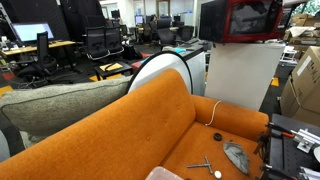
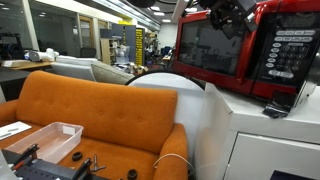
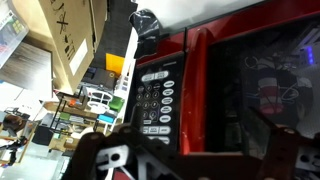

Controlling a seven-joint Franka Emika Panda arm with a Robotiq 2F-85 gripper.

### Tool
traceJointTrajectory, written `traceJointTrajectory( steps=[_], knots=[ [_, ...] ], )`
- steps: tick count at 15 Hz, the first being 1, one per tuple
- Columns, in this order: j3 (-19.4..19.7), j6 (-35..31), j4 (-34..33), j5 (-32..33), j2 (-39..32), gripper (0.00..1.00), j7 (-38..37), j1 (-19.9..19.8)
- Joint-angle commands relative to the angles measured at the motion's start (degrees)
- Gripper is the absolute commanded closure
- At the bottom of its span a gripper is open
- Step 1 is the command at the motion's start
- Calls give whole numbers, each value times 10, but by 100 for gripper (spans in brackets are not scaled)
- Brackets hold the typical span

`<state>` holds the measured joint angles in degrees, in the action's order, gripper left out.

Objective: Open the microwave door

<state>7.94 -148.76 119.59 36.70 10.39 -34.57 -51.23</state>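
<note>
Next, my gripper grabs the red part of the door between the window and keypad, one finger on each side of it, to swing the microwave door open.
The red microwave [image 1: 250, 20] stands on a white cabinet [image 1: 240, 75]. In an exterior view its door [image 2: 212, 50], red-framed with a dark glass window, lies against the front, with the keypad [image 2: 285, 50] to its right. My gripper [image 2: 228, 18] hangs at the door's upper edge, close to the side next to the keypad. In the wrist view the door window [image 3: 265, 80] and the keypad [image 3: 155, 95] fill the middle and right, with a red strip between them. My gripper's dark fingers [image 3: 195, 145] are spread wide at the bottom and hold nothing.
An orange sofa [image 1: 150, 130] stands in front of the cabinet, with small tools [image 1: 235, 155] on its seat. A white round disc [image 1: 165, 70] leans behind it. Cardboard boxes [image 1: 305, 85] are stacked beside the cabinet. A clear tray [image 2: 45, 140] sits low in front.
</note>
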Motion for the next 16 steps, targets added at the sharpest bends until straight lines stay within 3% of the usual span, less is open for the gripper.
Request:
traceJointTrajectory(
  steps=[1,6,11,16],
  knots=[
    [23,3,-2,5,0,0,-2,24],
    [56,11,-12,-58,-14,0,60,56],
    [115,49,-52,-237,-50,0,249,108],
    [159,64,-120,-301,-95,0,335,122]
  ],
)
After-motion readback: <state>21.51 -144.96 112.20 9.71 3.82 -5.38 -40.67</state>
